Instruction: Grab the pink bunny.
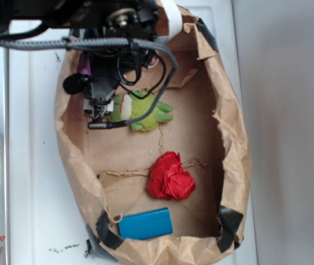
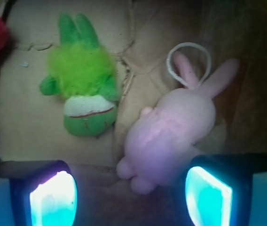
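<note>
The bunny needs to come out of the paper bag, so my gripper will next grab the bunny's plump body (image 2: 159, 143).
In the wrist view the pink bunny (image 2: 171, 132) lies on brown paper, ears pointing up and right, with a white loop cord (image 2: 190, 47) by its head. My gripper (image 2: 131, 197) is open. Its lit fingers (image 2: 53, 197) stand wide apart at the bottom edge. The bunny's feet reach into the gap near the right finger, without touching it. A green plush frog (image 2: 84, 89) lies to the bunny's left. In the exterior view my gripper (image 1: 99, 113) hangs beside the frog (image 1: 140, 110), and the arm hides the bunny.
Everything sits inside a crumpled brown paper bag (image 1: 234, 138) with raised walls and black tape at the corners. A red paper wad (image 1: 171, 176) lies mid-bag, and a blue flat block (image 1: 146, 223) at the near end. White table surrounds the bag.
</note>
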Robot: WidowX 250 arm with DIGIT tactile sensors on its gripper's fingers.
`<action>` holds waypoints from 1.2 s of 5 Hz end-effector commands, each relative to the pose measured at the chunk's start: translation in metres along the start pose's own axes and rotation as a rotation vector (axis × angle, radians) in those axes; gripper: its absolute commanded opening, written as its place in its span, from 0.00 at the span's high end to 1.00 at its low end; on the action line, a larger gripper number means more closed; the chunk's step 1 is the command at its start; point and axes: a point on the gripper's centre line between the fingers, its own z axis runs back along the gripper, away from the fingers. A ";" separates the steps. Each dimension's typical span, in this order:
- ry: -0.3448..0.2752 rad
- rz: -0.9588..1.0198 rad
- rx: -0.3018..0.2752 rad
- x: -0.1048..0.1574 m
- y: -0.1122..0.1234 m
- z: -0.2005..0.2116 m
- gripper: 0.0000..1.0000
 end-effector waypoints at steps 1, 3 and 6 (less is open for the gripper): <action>-0.008 0.068 0.111 0.012 0.006 -0.026 0.00; -0.032 0.027 0.186 0.018 -0.010 -0.056 0.00; -0.048 0.061 0.163 0.019 -0.004 -0.041 1.00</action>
